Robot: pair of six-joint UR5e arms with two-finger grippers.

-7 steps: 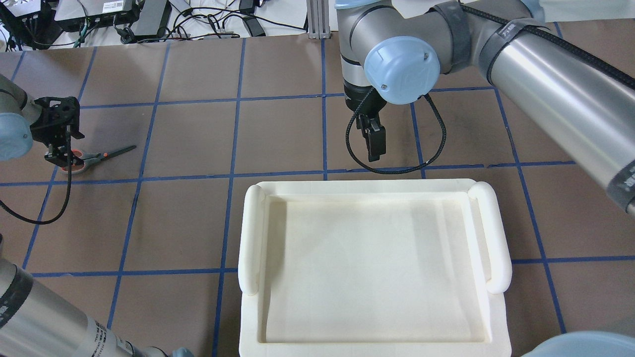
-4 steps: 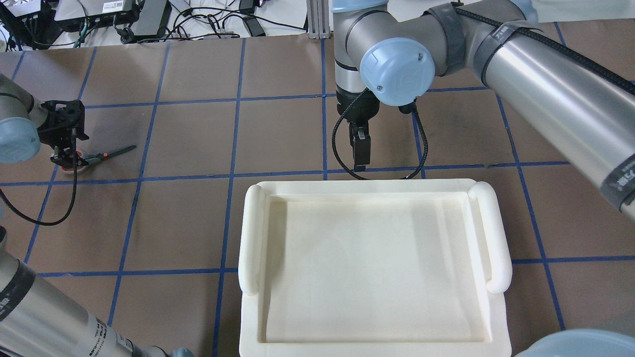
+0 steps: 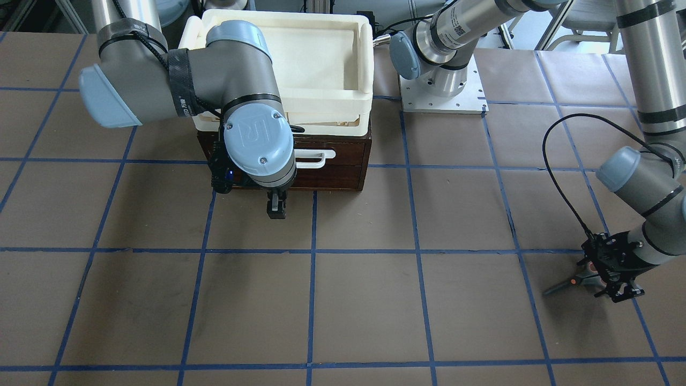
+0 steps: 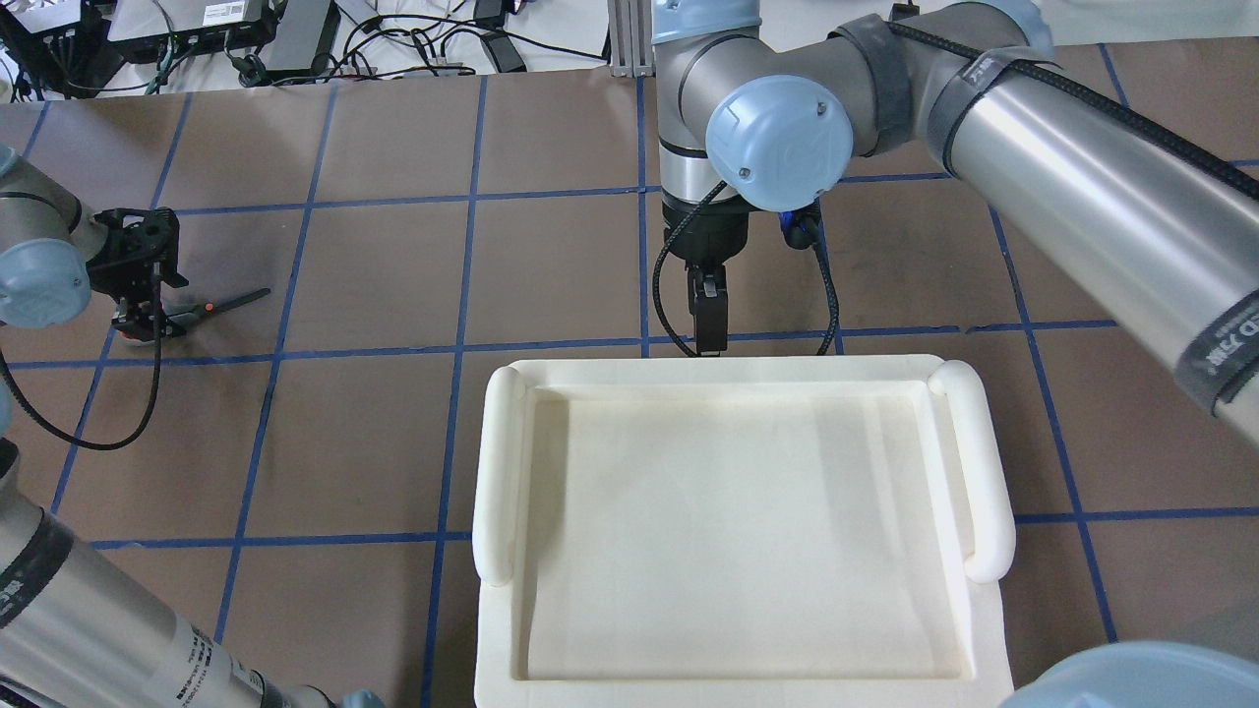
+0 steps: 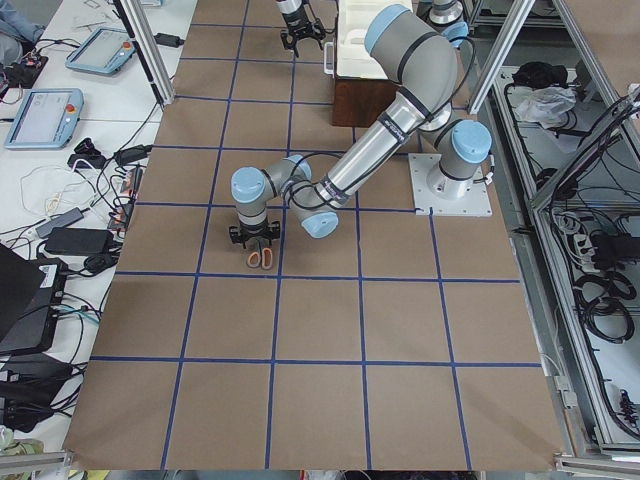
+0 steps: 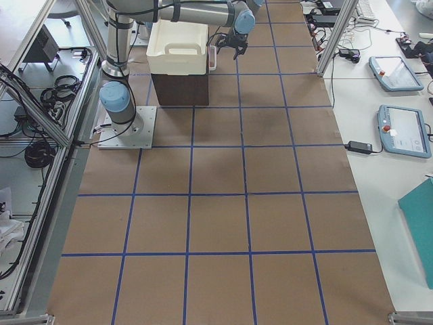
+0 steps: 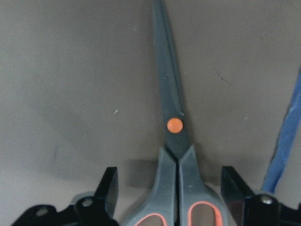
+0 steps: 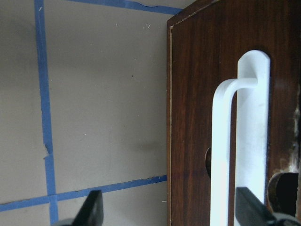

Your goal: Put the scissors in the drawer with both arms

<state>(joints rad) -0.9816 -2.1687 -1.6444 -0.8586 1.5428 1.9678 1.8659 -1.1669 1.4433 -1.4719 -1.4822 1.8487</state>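
The scissors' long dark blades are bare, so my left gripper will next pick the scissors up by the gray handle stems just above the handle loops.
The scissors (image 7: 174, 127) lie flat on the brown table at its far left, blades closed, and also show in the overhead view (image 4: 211, 307) and the front view (image 3: 568, 283). My left gripper (image 4: 143, 317) is low over their handle loops. It is open, with one finger (image 7: 109, 188) on either side of the loops and not touching them. The dark brown drawer (image 3: 332, 155) is closed, with its white bar handle (image 8: 221, 155) facing out. My right gripper (image 3: 276, 206) is open just in front of that handle, which lies between its fingers (image 8: 94, 209) in the wrist view.
A cream-white plastic tray (image 4: 502, 462) sits on top of the brown drawer cabinet and hides it from above. Blue tape lines grid the table. Cables and devices lie along the far edge (image 4: 295, 39). The left arm's base plate (image 3: 442, 91) stands next to the cabinet.
My left gripper has come down over the scissors' handle loops. My right gripper has moved toward the tray's front edge and the drawer handle, and has turned.
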